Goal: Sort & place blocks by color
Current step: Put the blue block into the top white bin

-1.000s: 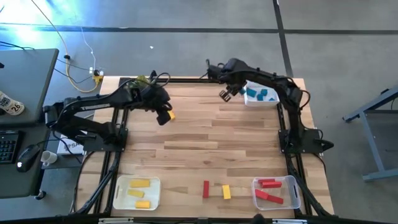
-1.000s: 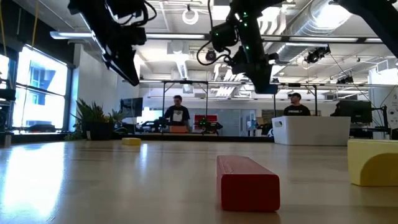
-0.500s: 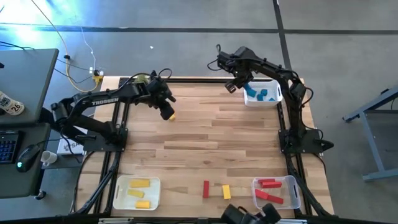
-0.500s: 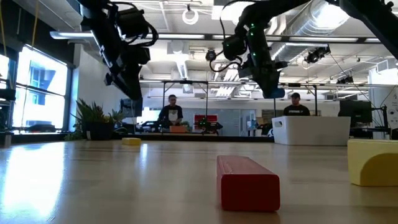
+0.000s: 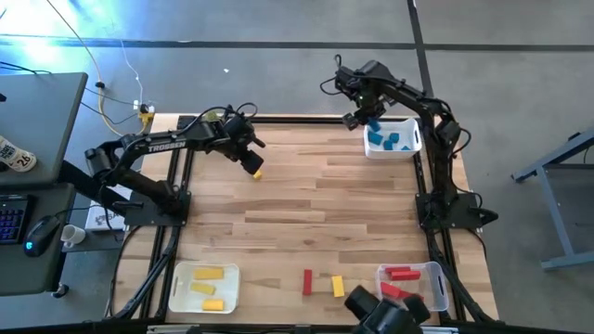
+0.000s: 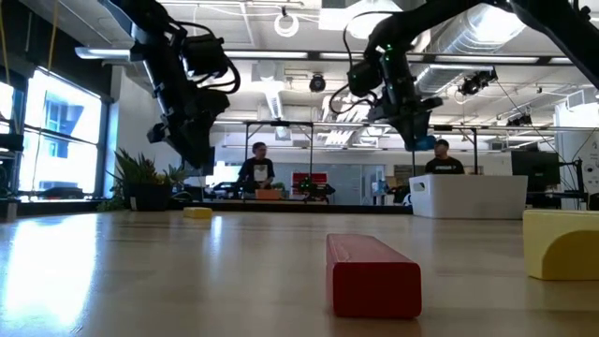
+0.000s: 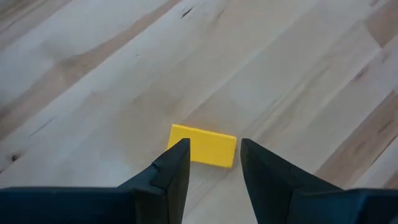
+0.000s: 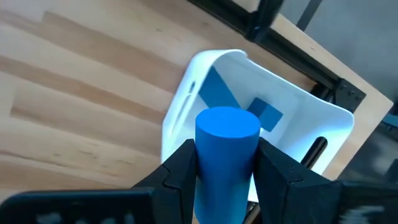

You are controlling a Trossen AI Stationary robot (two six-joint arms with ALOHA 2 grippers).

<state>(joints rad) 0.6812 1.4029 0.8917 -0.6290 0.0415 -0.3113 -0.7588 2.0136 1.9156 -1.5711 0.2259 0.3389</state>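
The blue cylinder in my right gripper is above the white bin's rim. I need to keep holding it and move it about 6 cm across, farther over the bin, and about 4 cm down before letting go.
My left gripper is open and hangs above a small yellow block that lies flat on the far left part of the table; its fingers stand on either side without touching. My right gripper is shut on a blue cylinder beside the far-right white bin, which holds several blue blocks. In the low view the left gripper is above the yellow block, and the right gripper is above and left of the bin. My right gripper pinches the blue cylinder by its round side between the two fingers. Its flat end sticks out past the fingertips. The cylinder is lifted clear of the table, next to the bin's rim.
Near the table's front edge stand a white bin with yellow blocks and a clear bin with red blocks. Between them a red bar and a yellow block lie loose. The middle of the table is bare wood.
My left gripper has come down toward the yellow block on the far left of the table, staying open. My right gripper has carried the blue cylinder toward the table's far right corner, up to the white bin of blue blocks.
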